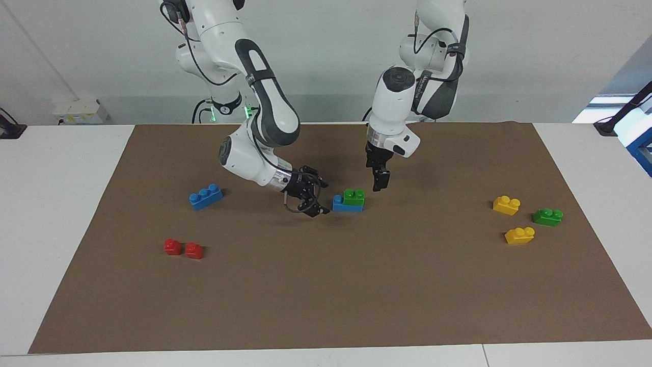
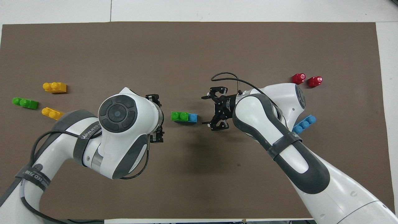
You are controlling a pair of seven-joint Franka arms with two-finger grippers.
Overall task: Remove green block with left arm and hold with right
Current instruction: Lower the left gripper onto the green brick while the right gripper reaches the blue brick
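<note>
I will reach the blue brick with my right gripper and grab the brick by its bare end (image 2: 192, 117), so the green block (image 2: 179, 116) stays free to lift off.
The green block (image 1: 353, 196) (image 2: 179, 116), bright with two studs, sits pressed on one end of a blue brick (image 1: 338, 205) (image 2: 193, 118) in the middle of the brown mat (image 1: 326, 295). My right gripper (image 1: 322, 199) (image 2: 204, 110) is open and lies low and sideways. It sits just off the blue brick's bare end, with a small gap between them. My left gripper (image 1: 377, 186) (image 2: 159, 118) points down, open, over the mat just beside the green block toward the left arm's end. Neither gripper touches the bricks.
A loose blue three-stud brick (image 1: 206, 196) (image 2: 304, 123) and two red pieces (image 1: 183, 248) (image 2: 306, 79) lie toward the right arm's end. Two yellow bricks (image 1: 506, 204) (image 2: 54, 87) and a darker green brick (image 1: 547, 216) (image 2: 25, 102) lie toward the left arm's end.
</note>
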